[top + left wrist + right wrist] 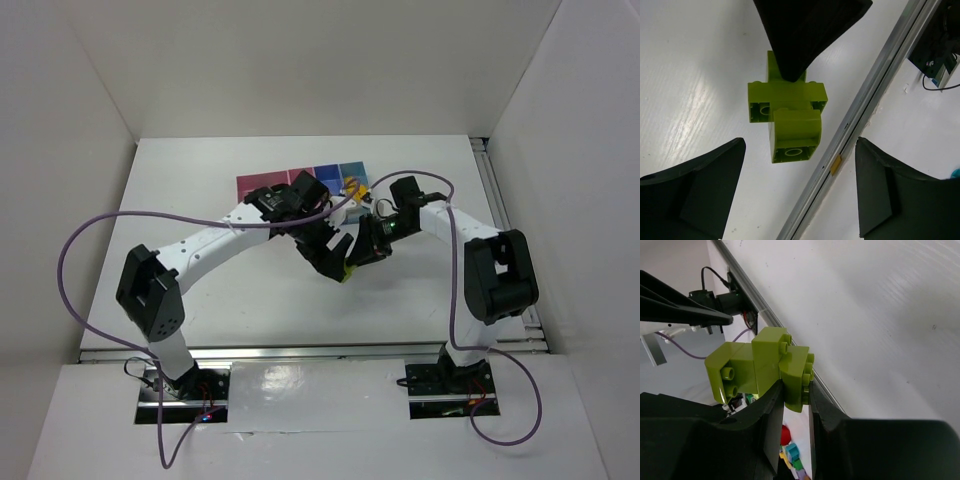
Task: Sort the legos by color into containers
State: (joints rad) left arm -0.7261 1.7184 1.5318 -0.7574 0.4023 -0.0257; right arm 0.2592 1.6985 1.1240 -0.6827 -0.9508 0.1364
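Observation:
My left gripper should close now: its open fingers are around the cluster's loose end. Closing now would catch that end lego [796, 135].
A cluster of joined lime green legos [765, 365] is pinched between my right gripper's [796, 395] fingers and held above the white table. In the left wrist view the same cluster [787, 117] hangs from the right gripper's black fingers [805, 30], in front of my open left gripper [800, 195], which is empty. In the top view both grippers meet mid-table, left gripper [333, 255] and right gripper [360, 252], with the lime legos [347, 270] between them. The row of containers [262, 185] lies just behind, partly hidden by the left arm. An orange-yellow lego [352, 185] shows by the light blue bin.
A grey metal rail [860, 115] runs along the table's edge below the held legos. White walls enclose the table on three sides. A purple cable [90, 230] loops off the left arm and another one [452, 280] off the right arm.

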